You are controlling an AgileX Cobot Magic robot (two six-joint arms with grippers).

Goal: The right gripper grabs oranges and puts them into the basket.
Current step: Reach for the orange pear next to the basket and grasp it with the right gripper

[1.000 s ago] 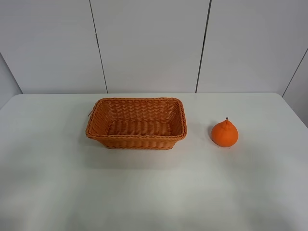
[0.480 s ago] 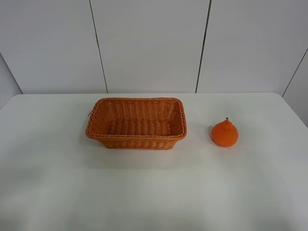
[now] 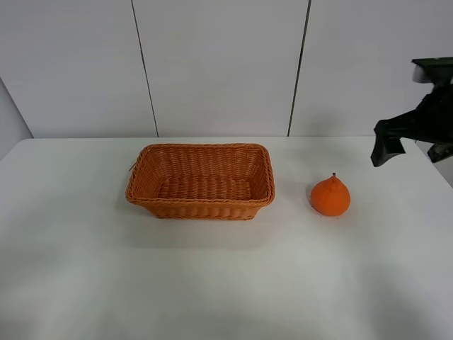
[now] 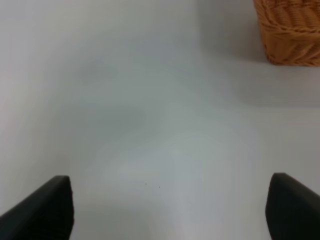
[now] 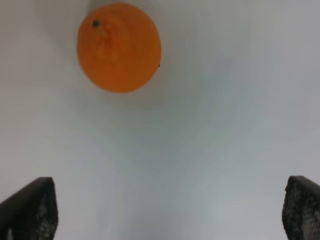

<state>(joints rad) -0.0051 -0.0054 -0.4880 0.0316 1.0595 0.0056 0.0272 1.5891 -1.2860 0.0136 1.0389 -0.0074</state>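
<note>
My right gripper should next take hold of the orange (image 3: 330,197) by its rounded sides, so that the orange can then go into the wicker basket.
The orange (image 3: 330,197) stands upright on the white table, to the right of the wicker basket (image 3: 202,210), which holds nothing. My right gripper (image 3: 414,147) hangs in the air at the right edge of the high view, above and to the right of the orange. In the right wrist view its fingers (image 5: 30,210) are wide apart around bare table, and the orange (image 5: 119,47) lies ahead of them, untouched. My left gripper (image 4: 167,210) is open over bare table, with a corner of the basket (image 4: 292,30) ahead. The left arm is out of the high view.
The white table (image 3: 212,283) runs to a pale panelled wall (image 3: 219,64) at the back. Its right edge slants near the right arm.
The right arm has come into the high view at the right edge. The orange and the basket have not moved.
</note>
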